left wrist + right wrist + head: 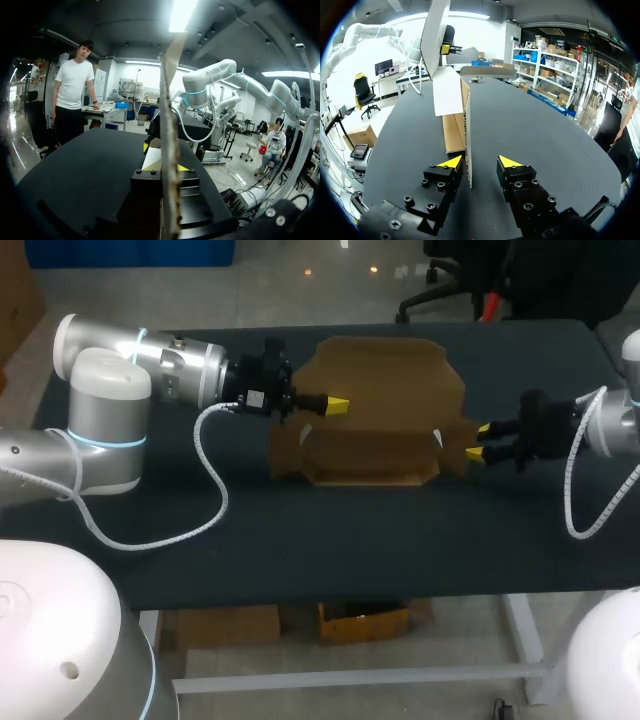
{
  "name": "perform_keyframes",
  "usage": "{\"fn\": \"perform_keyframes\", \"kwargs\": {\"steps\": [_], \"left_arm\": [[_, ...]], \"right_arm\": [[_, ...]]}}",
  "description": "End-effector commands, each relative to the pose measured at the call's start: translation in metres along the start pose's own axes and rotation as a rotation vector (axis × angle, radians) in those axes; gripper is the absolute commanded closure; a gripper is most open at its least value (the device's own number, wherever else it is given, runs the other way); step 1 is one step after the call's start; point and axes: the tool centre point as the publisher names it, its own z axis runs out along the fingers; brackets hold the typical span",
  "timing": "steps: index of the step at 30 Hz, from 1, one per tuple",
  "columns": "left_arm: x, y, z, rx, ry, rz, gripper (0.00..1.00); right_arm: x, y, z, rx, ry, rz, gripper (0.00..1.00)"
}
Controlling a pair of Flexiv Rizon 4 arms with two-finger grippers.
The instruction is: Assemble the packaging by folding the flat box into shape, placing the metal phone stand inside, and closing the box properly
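The box's back panel spreads too wide for my fingers, so my right gripper should next pinch the box by its thin upright side flap (457,440).
The brown cardboard box (380,390) lies partly folded at the table's middle, with a wide panel at the back and a lower folded wall at the front. My left gripper (338,405) is at the box's left side, shut on a thin upright cardboard panel (169,125) that runs edge-on between its fingers (167,167). At the box's right end, my right gripper (478,440) stands open. A side flap (468,145) stands between its fingers (480,161), close to one yellow tip (450,162) and apart from the other. I do not see the phone stand clearly in any view.
The dark table (330,550) has bare room in front of the box and on both sides. In the right wrist view a flat grey shape (487,71) lies beyond the box; I cannot tell what it is. The left arm's white cable (215,480) loops over the table.
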Motion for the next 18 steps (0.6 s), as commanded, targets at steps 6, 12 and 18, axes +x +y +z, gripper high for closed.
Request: {"fn": "perform_keyframes", "kwargs": {"steps": [6,12,18], "left_arm": [[-0.0007,0.0024,0.0002,-0.003,0.002,-0.001,1.0],[-0.0007,0.0024,0.0002,-0.003,0.002,-0.001,1.0],[-0.0007,0.0024,0.0002,-0.003,0.002,-0.001,1.0]], "right_arm": [[-0.0021,0.0002,0.0068,-0.007,0.003,0.006,0.63],[0.0025,0.0012,0.0065,-0.021,-0.004,0.011,0.66],[0.0055,0.0022,0.0083,-0.031,-0.005,0.012,0.67]]}}
